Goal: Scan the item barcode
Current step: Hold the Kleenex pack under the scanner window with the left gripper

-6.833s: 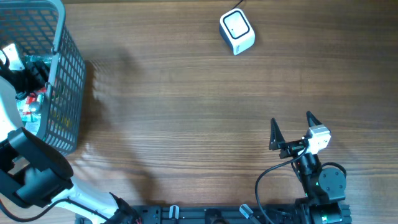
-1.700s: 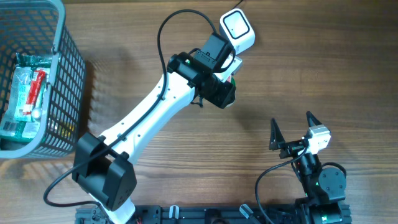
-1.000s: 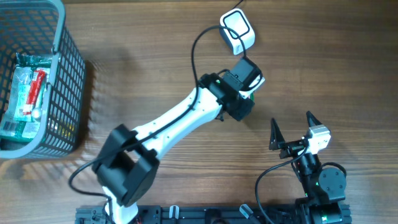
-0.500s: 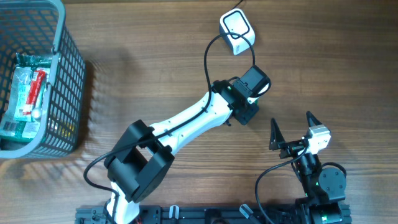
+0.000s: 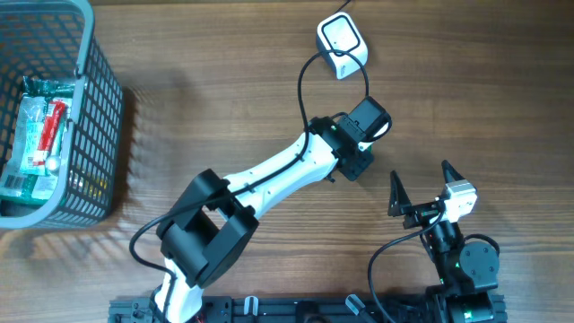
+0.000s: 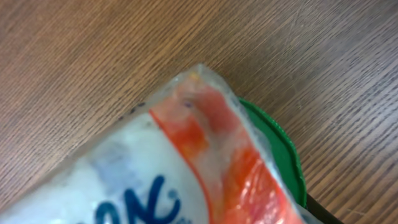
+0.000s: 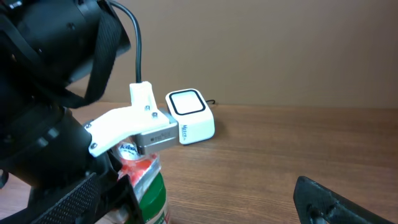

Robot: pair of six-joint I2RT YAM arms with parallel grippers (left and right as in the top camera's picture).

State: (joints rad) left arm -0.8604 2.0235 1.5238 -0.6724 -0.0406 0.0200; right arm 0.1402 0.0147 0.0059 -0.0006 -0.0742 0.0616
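The green top of the container (image 7: pixel 155 193) lies close below the packet and the packet would end on it, so it is time for my left gripper to let go.
The item (image 6: pixel 186 162) is a clear packet with red and white print, pressed against a green-capped container (image 7: pixel 155 193). My left gripper (image 5: pixel 366 130) is shut on the item, holding it over the table a little below and to the right of the white barcode scanner (image 5: pixel 342 45). From the right wrist the scanner (image 7: pixel 189 124) stands just behind the held item (image 7: pixel 144 169). A barcode shows on a packet in the basket. My right gripper (image 5: pixel 420 172) stands open near the front right edge with nothing between its fingers.
A grey wire basket (image 5: pixel 94 99) at the far left holds several more packets (image 5: pixel 40 135). A black cable (image 5: pixel 309 72) loops across the table beside my left arm. Bare wood lies between the basket and the arms.
My left arm has carried the item from the basket past the scanner, then right and down. Over the last half second it has barely moved. The right arm is still.
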